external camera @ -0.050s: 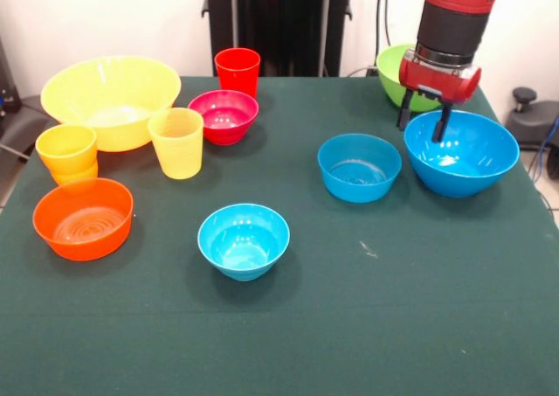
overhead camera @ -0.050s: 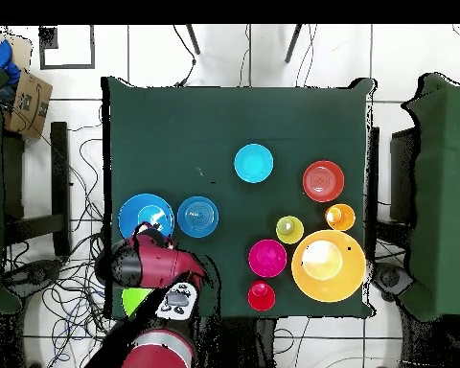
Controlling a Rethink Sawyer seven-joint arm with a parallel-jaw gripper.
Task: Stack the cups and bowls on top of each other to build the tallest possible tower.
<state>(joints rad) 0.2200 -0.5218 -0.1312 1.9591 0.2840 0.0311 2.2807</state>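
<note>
The gripper grabs the large blue bowl's rim next, to stack the bowl onto the small light-blue bowl [external camera @ -0.050s: 244,239].
My gripper [external camera @ -0.050s: 424,121] is open, one finger outside and one inside the far-left rim of the large blue bowl [external camera @ -0.050s: 460,151] [overhead camera @ -0.050s: 146,216]. To its left sits a smaller blue bowl [external camera @ -0.050s: 359,166] [overhead camera @ -0.050s: 197,217], with a light-blue bowl [external camera @ -0.050s: 244,240] [overhead camera @ -0.050s: 254,163] nearer the front. On the left side stand the large yellow bowl [external camera @ -0.050s: 111,99] [overhead camera @ -0.050s: 327,265], magenta bowl [external camera @ -0.050s: 224,114], shallow orange bowl [external camera @ -0.050s: 83,218], red cup [external camera @ -0.050s: 238,71], yellow cup [external camera @ -0.050s: 177,142] and orange-yellow cup [external camera @ -0.050s: 67,151]. A lime green bowl [external camera @ -0.050s: 397,72] [overhead camera @ -0.050s: 133,300] is partly hidden behind the arm. The bowls all stand apart.
The table is covered in dark green cloth [external camera @ -0.050s: 393,309]. In the overhead view the red arm [overhead camera @ -0.050s: 152,268] covers the gripper and the blue bowl's near rim. Cables and chairs lie around the table on the tiled floor.
</note>
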